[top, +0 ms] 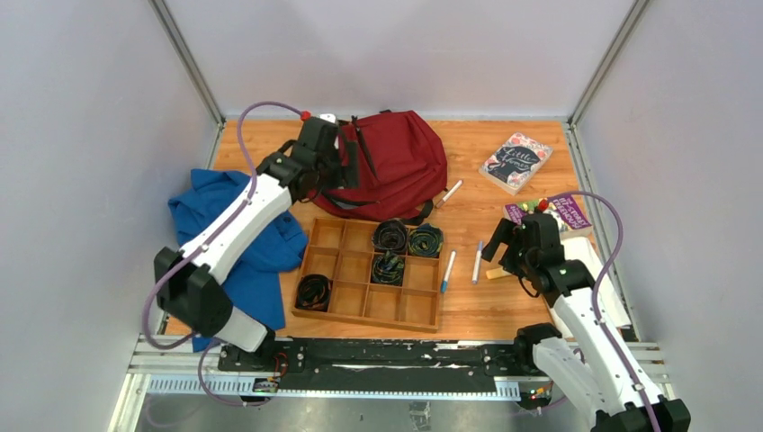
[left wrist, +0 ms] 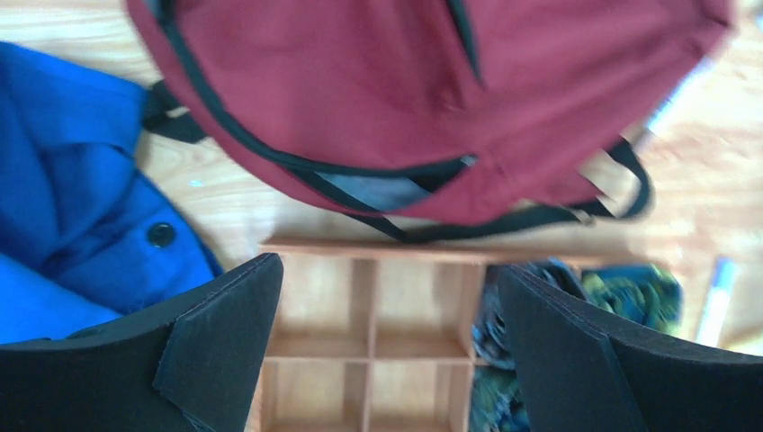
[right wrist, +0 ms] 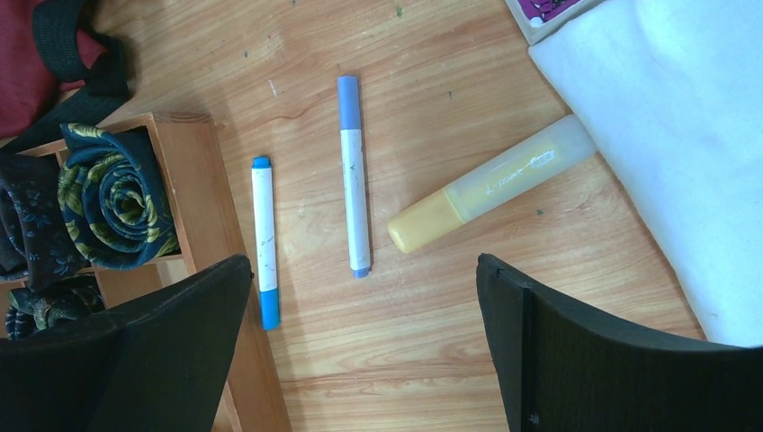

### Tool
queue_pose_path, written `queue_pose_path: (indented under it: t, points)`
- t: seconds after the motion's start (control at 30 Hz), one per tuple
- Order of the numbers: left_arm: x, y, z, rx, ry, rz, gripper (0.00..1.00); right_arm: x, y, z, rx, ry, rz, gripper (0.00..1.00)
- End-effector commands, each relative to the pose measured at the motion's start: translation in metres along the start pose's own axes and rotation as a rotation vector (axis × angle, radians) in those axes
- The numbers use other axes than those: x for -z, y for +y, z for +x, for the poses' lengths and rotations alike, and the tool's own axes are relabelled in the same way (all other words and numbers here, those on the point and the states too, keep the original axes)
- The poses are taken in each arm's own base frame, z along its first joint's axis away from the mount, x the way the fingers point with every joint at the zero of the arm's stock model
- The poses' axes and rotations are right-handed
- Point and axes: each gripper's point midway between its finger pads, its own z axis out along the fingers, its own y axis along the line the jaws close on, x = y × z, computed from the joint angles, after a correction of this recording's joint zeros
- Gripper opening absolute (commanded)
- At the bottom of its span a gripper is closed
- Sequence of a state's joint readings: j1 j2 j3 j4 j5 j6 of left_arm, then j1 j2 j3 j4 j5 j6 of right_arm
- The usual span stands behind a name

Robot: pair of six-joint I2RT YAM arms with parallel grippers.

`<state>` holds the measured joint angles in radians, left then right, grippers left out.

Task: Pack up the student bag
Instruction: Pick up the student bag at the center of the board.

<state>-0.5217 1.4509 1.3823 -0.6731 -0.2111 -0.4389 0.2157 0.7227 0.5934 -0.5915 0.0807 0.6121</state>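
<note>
I should grab the student bag (top: 400, 157) by its black zippered edge (top: 346, 202) with my left gripper next. Then the student bag's opening stays free to open for packing.
The student bag (top: 400, 157), dark red with black straps and zippers, lies at the back middle of the table. In the left wrist view the bag (left wrist: 405, 90) fills the top, and a zipper along its near edge gapes slightly. My left gripper (top: 354, 167) hovers over the bag's left side. In its own view the left gripper (left wrist: 387, 279) is open with nothing between the fingers, above the wooden tray (left wrist: 378, 256). My right gripper (top: 498, 248) is open and empty over bare table. In its own view the right gripper (right wrist: 364, 270) is just short of two pens and a highlighter.
A blue garment (top: 238, 243) lies under my left arm. The compartment tray (top: 418, 310) holds rolled ties (top: 409, 240). A blue pen (right wrist: 264, 238), a violet pen (right wrist: 353, 171) and a yellow highlighter (right wrist: 490, 184) lie near white cloth (right wrist: 684, 135). Two books (top: 515, 162) (top: 562, 213) sit back right.
</note>
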Motion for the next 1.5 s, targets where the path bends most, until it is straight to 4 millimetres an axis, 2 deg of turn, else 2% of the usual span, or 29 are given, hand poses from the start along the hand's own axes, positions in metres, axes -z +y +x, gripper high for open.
queue_pose_path:
  t: [0.0,0.07,0.13,0.3,0.47,0.53,0.57,0.63,0.7,0.9,1.03,1.13,1.2,1.33,1.4,1.47]
  points:
    - [-0.034,0.059,-0.005,0.091,0.088,-0.182,0.97,0.001,0.004,-0.008,0.016,-0.023,-0.005,1.0]
    - [-0.051,0.076,-0.007,0.149,0.098,-0.245,0.93,0.002,0.005,-0.01,0.022,-0.022,-0.005,1.0]
    - [-0.067,0.085,-0.006,0.19,0.099,-0.264,0.89,0.003,0.005,-0.012,0.033,-0.02,0.001,1.0]
    - [-0.111,0.094,0.006,0.25,0.129,-0.263,0.81,0.002,-0.004,-0.01,0.043,-0.02,0.04,1.0]
    - [-0.151,0.1,0.015,0.293,0.088,-0.223,0.78,0.0,-0.006,-0.006,0.057,0.002,0.047,1.0]
    - [-0.164,0.098,0.014,0.312,0.084,-0.182,0.68,0.001,-0.005,-0.006,0.065,0.004,0.045,1.0]
    - [-0.168,0.097,0.01,0.31,0.08,-0.171,0.59,0.001,-0.005,-0.006,0.068,0.005,0.045,1.0]
    - [-0.172,0.092,-0.002,0.298,0.076,-0.149,0.33,0.002,-0.005,-0.007,0.076,0.004,0.043,1.0]
    - [-0.168,0.081,-0.019,0.297,0.063,-0.101,0.0,0.003,-0.006,-0.008,0.082,0.002,0.048,1.0]
    - [-0.119,0.04,-0.111,0.372,-0.116,0.076,0.0,0.0,-0.009,-0.006,0.071,0.001,0.061,1.0]
    - [-0.085,0.021,-0.172,0.478,-0.246,0.161,0.0,-0.003,-0.005,-0.004,0.063,0.016,0.048,0.99]
    - [-0.065,0.013,-0.206,0.574,-0.322,0.205,0.0,-0.003,-0.003,-0.007,0.069,0.016,0.046,0.99]
    - [-0.057,0.012,-0.219,0.616,-0.366,0.219,0.0,-0.002,-0.003,-0.01,0.074,0.007,0.048,0.99]
    - [-0.046,0.008,-0.232,0.66,-0.406,0.253,0.0,0.0,0.003,-0.019,0.066,-0.018,0.031,0.99]
    - [-0.042,0.006,-0.235,0.678,-0.412,0.263,0.0,0.001,0.018,-0.03,0.033,-0.046,-0.025,0.99]
    - [-0.04,0.005,-0.238,0.683,-0.418,0.269,0.0,0.001,0.048,-0.045,-0.006,-0.07,-0.145,0.99]
